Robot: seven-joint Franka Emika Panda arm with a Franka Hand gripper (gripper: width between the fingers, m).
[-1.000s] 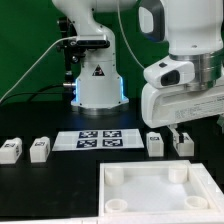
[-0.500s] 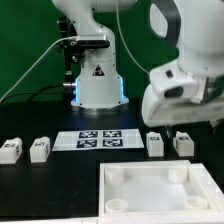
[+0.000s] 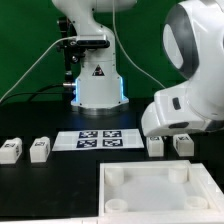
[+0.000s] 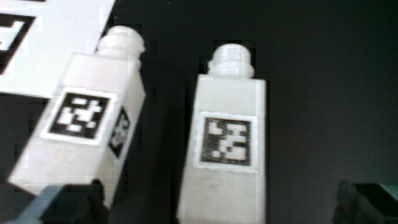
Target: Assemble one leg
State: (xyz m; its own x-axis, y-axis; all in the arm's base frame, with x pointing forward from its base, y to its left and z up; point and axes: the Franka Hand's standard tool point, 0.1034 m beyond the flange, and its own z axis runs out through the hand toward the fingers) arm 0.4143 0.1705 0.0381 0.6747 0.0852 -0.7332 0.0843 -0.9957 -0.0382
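The robot's fingers are above the tagged leg (image 3: 183,146) between them, so they would miss the leg if they closed now. The gripper should go about 4 cm toward the leg's narrow, rounded end and about 3 cm lower first, then close on the leg.
Several legs, small white blocks with fiducial tags, lie on the black table. Two lie at the exterior view's left (image 3: 10,151) (image 3: 40,149) and two at its right (image 3: 154,144) (image 3: 183,144). The wrist view shows the right-hand pair side by side, one leg (image 4: 80,120) next to the other (image 4: 228,130), each with a round peg at its end. My gripper (image 4: 217,205) is open and empty just above them. Its dark fingertips (image 4: 63,205) stand wide apart, and the second leg lies between them, untouched. In the exterior view the arm's white hand (image 3: 185,110) hides the fingers.
The marker board (image 3: 100,138) lies at the middle of the table; its corner shows in the wrist view (image 4: 18,40). The large white square panel with round corner sockets (image 3: 155,172) lies at the front. The robot's base (image 3: 97,85) stands behind.
The arm's hand has come down and tilted over the two right-hand legs. No leg has moved.
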